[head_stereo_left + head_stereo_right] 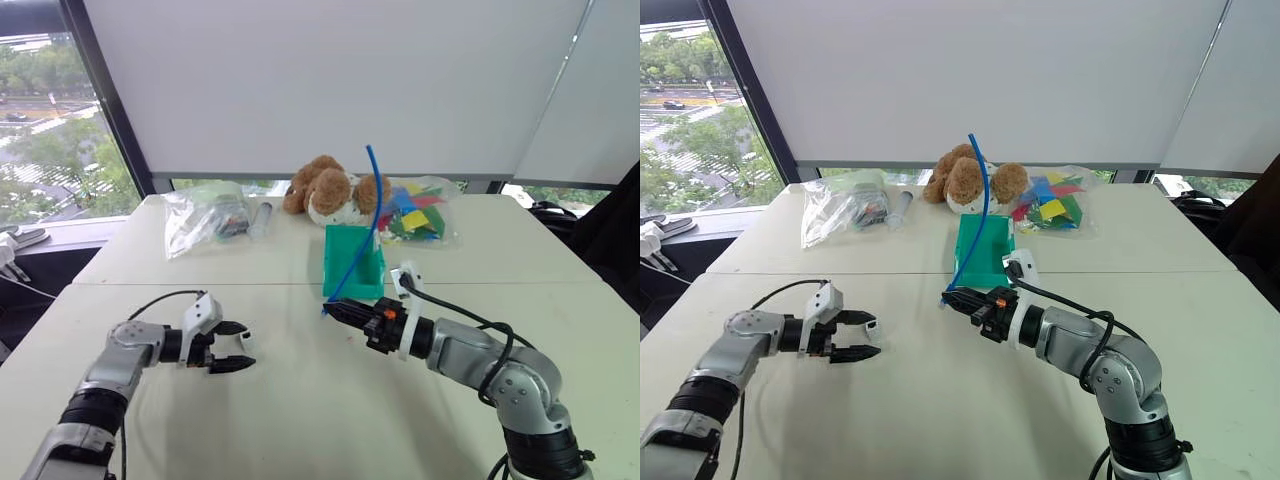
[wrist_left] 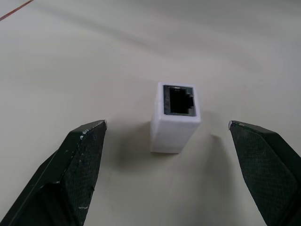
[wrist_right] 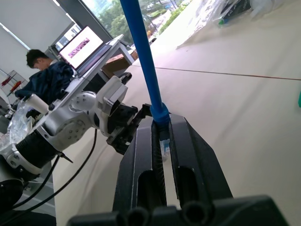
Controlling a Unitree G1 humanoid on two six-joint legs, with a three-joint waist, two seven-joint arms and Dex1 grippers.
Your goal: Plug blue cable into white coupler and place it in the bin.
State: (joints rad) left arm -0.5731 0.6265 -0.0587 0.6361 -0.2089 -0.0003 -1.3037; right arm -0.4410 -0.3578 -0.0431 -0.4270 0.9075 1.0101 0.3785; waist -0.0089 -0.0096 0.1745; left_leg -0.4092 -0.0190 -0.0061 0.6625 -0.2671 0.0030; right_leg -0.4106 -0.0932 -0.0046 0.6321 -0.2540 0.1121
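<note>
My left gripper needs to close now, because its fingers are on either side of the white coupler [image 2: 175, 117] in the left wrist view, and it would hold the coupler.
The white coupler [image 2: 175, 117] stands on the table with its dark socket facing the left wrist camera. My left gripper [image 2: 167, 124] is open, one finger on either side of the coupler and neither touching it. In the head views that gripper [image 1: 245, 346] hovers low over the table at the left. My right gripper [image 1: 333, 310] is shut on the blue cable [image 1: 372, 215] near its end. The clear plug [image 3: 163, 146] sits between the fingers, and the cord rises up and curves back. The teal bin [image 1: 342, 250] stands just behind the right gripper.
A plush dog [image 1: 328, 190] lies behind the bin, between a clear bag [image 1: 205, 215] at the left and a bag of coloured pieces [image 1: 420, 215] at the right. A person [image 3: 47, 70] sits at a laptop beyond the table. A seam crosses the table [image 1: 150, 284].
</note>
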